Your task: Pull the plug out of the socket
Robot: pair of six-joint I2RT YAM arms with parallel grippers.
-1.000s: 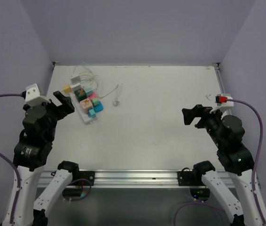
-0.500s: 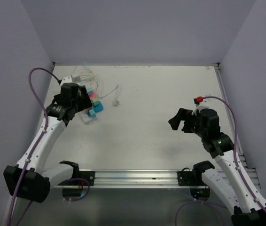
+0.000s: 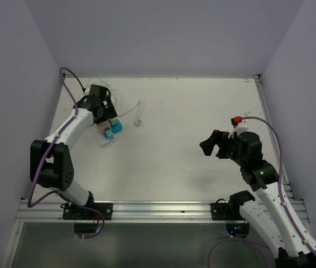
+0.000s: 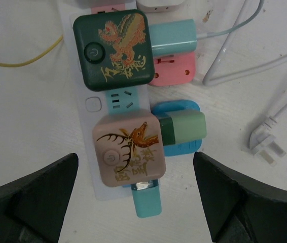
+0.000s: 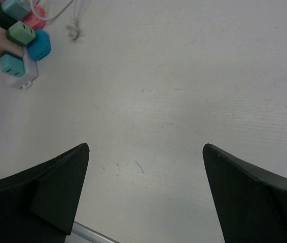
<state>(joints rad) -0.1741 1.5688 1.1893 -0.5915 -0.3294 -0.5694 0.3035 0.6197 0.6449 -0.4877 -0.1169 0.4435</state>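
Note:
My left gripper would miss if it closed now, since its fingers are above the top side of the pink adapter (image 4: 128, 149), so it needs to lower first and then close on the adapter.
The white power strip (image 3: 103, 139) lies at the table's far left. My left gripper (image 3: 100, 105) hovers over it, open and empty. In the left wrist view the strip (image 4: 90, 109) carries a dark green dragon adapter (image 4: 115, 50), a pink deer adapter (image 4: 128, 149), a teal plug (image 4: 147, 202) at its end and a green plug (image 4: 184, 127) in the pink adapter's side, above a blue outlet. The left gripper (image 4: 135, 154) straddles the pink adapter from above, not touching it. My right gripper (image 3: 209, 144) is open and empty over bare table at the right (image 5: 144, 147). The strip (image 5: 19, 76) shows far off there.
A loose white plug (image 3: 139, 120) on a thin white cord (image 4: 224, 50) lies right of the strip. A yellow wire (image 4: 22, 61) runs off to its left. Purple walls close in the table's left, back and right. A metal rail (image 3: 163, 209) runs along the near edge.
My left arm has swung down and forward from the left side until its gripper is over the power strip. The right arm has lowered and moved slightly left, then held.

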